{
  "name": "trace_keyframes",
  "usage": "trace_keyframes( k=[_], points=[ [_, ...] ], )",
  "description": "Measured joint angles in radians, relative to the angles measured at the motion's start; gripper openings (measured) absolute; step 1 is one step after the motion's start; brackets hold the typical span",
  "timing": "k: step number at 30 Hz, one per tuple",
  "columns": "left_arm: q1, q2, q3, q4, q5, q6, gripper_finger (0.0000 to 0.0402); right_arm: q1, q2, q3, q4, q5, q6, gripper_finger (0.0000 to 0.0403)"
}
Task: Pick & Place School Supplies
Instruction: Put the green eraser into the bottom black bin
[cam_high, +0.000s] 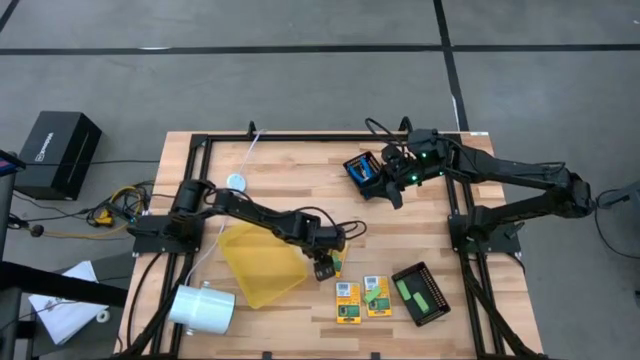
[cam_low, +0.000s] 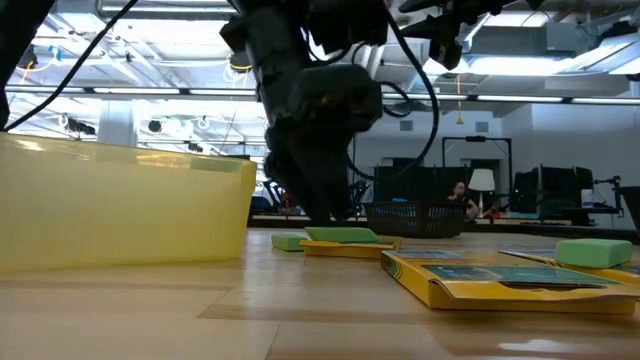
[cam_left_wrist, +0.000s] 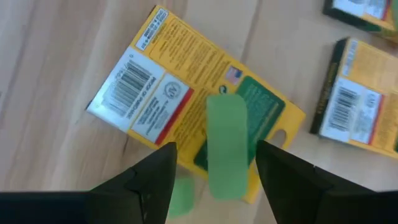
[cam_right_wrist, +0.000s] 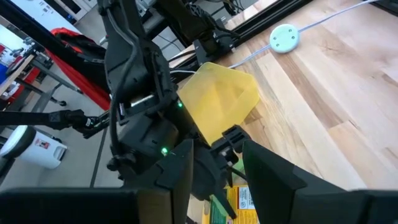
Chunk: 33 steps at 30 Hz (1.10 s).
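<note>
The green eraser is next: my left gripper should grab it by its long sides, and then it goes in the black mesh tray.
My left gripper (cam_high: 325, 266) (cam_left_wrist: 216, 152) is open, low over a yellow-and-green crayon box (cam_high: 336, 262) (cam_left_wrist: 193, 118) that lies flat on the table beside the yellow tray. A short green stick (cam_left_wrist: 227, 146) (cam_low: 340, 236) lies on that box, and the fingers stand on either side of it. A second green piece (cam_left_wrist: 183, 196) shows under one finger. One of two more crayon boxes (cam_high: 348, 302) (cam_high: 376, 295) carries a green stick. My right gripper (cam_high: 397, 190) (cam_right_wrist: 217, 155) is open and empty, raised beside a black mesh tray (cam_high: 362, 170) holding blue-handled scissors.
The flat yellow tray (cam_high: 262, 262) (cam_low: 120, 210) lies left of the left gripper. A second black mesh tray (cam_high: 422, 293) near the right front holds two green sticks. A white cylinder (cam_high: 200, 305) lies at the near left edge, and a white disc with a cable (cam_high: 236, 181) sits far left.
</note>
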Motion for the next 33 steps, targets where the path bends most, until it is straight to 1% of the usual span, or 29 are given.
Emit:
trace_keyframes(
  k=[7, 15, 25, 33],
  points=[
    [-0.004, 0.061, 0.029, -0.004, 0.035, 0.000, 0.0214, 0.000, 0.000, 0.000, 0.001, 0.000, -0.025, 0.0131],
    [-0.006, 0.079, 0.063, -0.005, 0.046, 0.002, 0.0214, 0.000, 0.000, 0.000, 0.000, 0.000, -0.048, 0.0131],
    [-0.038, 0.085, 0.081, -0.005, 0.026, 0.009, 0.0214, -0.001, 0.000, 0.000, 0.000, 0.000, -0.059, 0.0131],
    [-0.045, 0.127, 0.083, -0.017, 0.023, 0.012, 0.0214, -0.001, 0.000, 0.000, 0.003, 0.000, -0.071, 0.0131]
  ],
)
